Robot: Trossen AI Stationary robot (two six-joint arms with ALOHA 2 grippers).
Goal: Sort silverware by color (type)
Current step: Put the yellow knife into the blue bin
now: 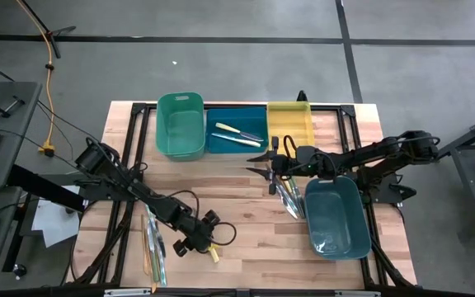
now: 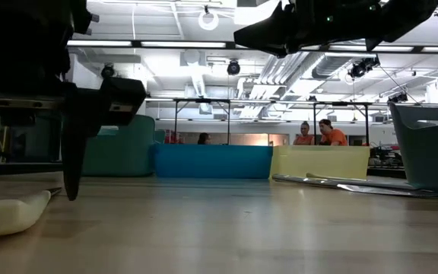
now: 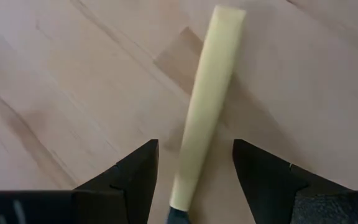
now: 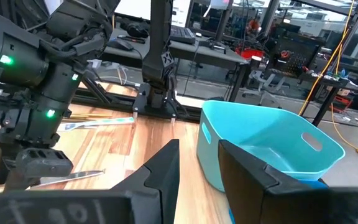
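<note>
My left gripper's fingers stand low beside the pale yellow handle and closing now would catch the utensil, so my left gripper closes next.
A pale yellow-handled utensil lies flat on the wooden table near its front edge, and its handle runs between the fingers of my left gripper. That gripper is open, points steeply down and stands low over the table, one finger on each side of the handle, apart from it. More silverware lies in a pile at the front left, beside the teal bin and in the blue bin. My right gripper hovers level over the table's middle, open with a narrow gap and nothing in it.
A green bin, a blue bin and a yellow bin stand in a row at the far edge. A teal bin stands at the right front. Bare wood lies between the two arms. People sit in the room beyond.
</note>
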